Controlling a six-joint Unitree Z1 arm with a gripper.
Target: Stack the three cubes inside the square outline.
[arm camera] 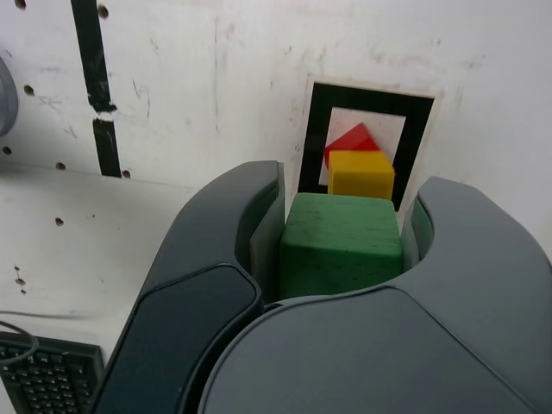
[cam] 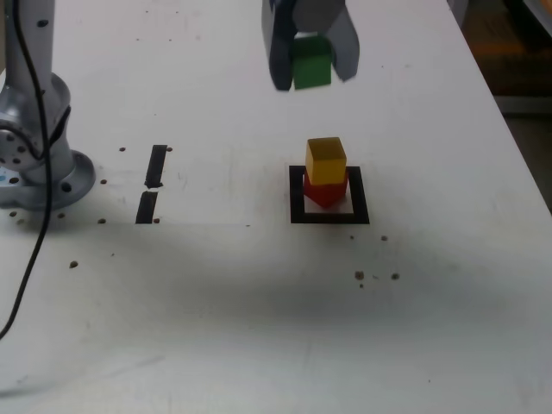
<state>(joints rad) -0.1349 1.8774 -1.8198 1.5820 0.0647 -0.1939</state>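
Note:
I need to lower the green cube (cam: 311, 62) about 7 cm and move it about 4 cm across, over the yellow cube's top (cam: 325, 148), before I let go of it, because the green cube is high above and away from the yellow cube's top.
My gripper (cam: 312, 60) hangs in the air at the top of the exterior view, shut on the green cube (cam: 311, 62), which fills the space between the jaws in the wrist view (arm camera: 341, 244). Below and nearer the camera, the yellow cube (cam: 326, 160) sits on the red cube (cam: 326, 189), slightly turned against it. Both stand inside the black square outline (cam: 297, 194) on the white table. The wrist view shows the same stack, yellow cube (arm camera: 361, 173) over red cube (arm camera: 349, 141), within the square outline (arm camera: 311, 129), beyond the held green cube.
Two short black tape strips (cam: 156, 166) lie at the exterior view's left. The arm's silver base (cam: 39, 164) stands at the far left with a black cable running down. Small holes dot the table. The table's right edge (cam: 509, 129) drops off. A keyboard corner (arm camera: 47, 379) shows in the wrist view.

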